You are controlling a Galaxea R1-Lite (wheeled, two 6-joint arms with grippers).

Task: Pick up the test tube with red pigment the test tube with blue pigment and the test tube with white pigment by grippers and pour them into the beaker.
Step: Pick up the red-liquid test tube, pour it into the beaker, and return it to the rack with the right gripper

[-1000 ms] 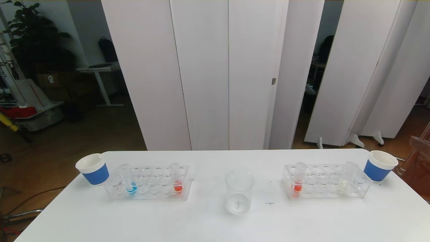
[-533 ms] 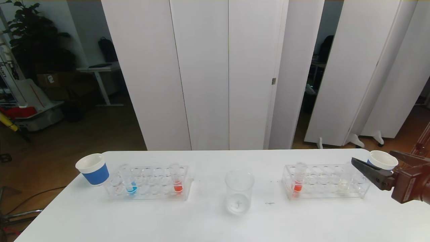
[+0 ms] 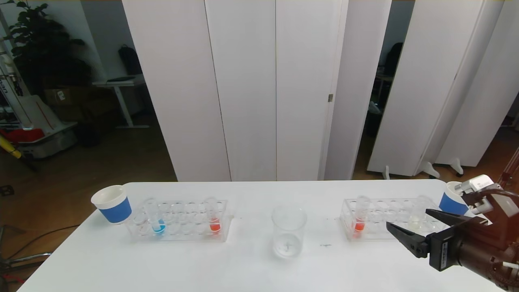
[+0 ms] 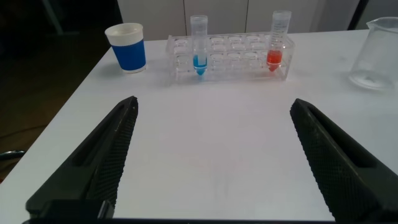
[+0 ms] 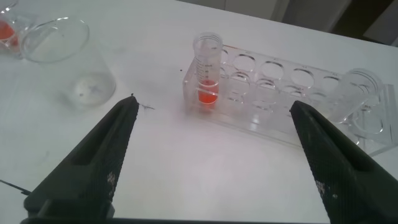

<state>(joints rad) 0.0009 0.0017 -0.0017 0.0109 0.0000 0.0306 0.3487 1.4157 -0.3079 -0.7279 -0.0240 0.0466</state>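
My right gripper grabs the red tube by the upper end below its rim (image 3: 362, 202) (image 5: 208, 52) next, since the clear rack closes around the red tube's lower half.
The clear beaker (image 3: 288, 231) stands at the table's middle. In the left rack (image 3: 178, 233) stand the blue-pigment test tube (image 3: 156, 221) and a red-pigment test tube (image 3: 214, 219). The right rack (image 3: 389, 235) holds another red tube (image 3: 360, 219) and the white-pigment tube (image 3: 417, 215). My right gripper (image 3: 407, 219) hovers open just in front of the right rack, empty, facing the red tube (image 5: 207, 71). My left gripper (image 4: 214, 102) is open and empty over bare table, short of the blue tube (image 4: 199, 43); the head view does not show it.
A blue-and-white paper cup (image 3: 112, 204) sits at the table's left corner beside the left rack. Another cup (image 3: 452, 200) is at the right corner, partly behind my right arm. White panels stand behind the table (image 3: 251, 267).
My right arm has come in from the right edge and moved left and nearer, so its open fingers now stand in front of the right rack. Tubes and beaker have not moved.
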